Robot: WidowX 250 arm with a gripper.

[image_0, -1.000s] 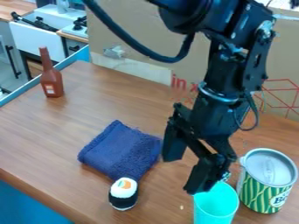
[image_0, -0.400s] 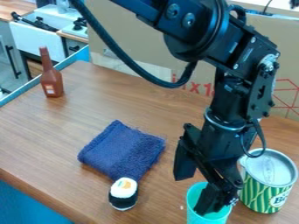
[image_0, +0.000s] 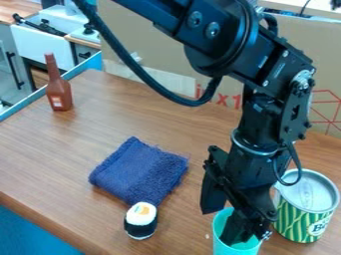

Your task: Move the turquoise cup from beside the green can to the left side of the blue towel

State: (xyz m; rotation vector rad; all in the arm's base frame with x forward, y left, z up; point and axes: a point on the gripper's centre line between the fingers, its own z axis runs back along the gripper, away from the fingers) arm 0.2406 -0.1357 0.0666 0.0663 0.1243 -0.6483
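The turquoise cup (image_0: 233, 249) will move across the wooden table, so my gripper will grab it by its rim next.
Black and hanging low at the lower right, the gripper (image_0: 221, 225) is open and straddles the rim of a turquoise cup (image_0: 233, 249). One finger (image_0: 234, 228) dips inside the cup; the other finger (image_0: 213, 193) is outside, to the left and above the rim. Right of the cup stands a green-striped can (image_0: 305, 214) with a grey lid, partly behind the arm. A folded dark blue towel (image_0: 138, 172) lies left of the gripper. A sushi-like toy (image_0: 140, 220), white on top and black below, sits at the towel's lower corner.
A brown bottle (image_0: 59, 87) stands upright at the table's far left. A cardboard panel (image_0: 160, 57) rises along the back edge. The wooden table (image_0: 73, 144) has a blue border at its left, with a toy sink (image_0: 63, 22) beyond.
The gripper has moved down and slightly right, and one finger has entered the cup. The cup has shifted a little left. Over the last half second the arm has moved only slightly.
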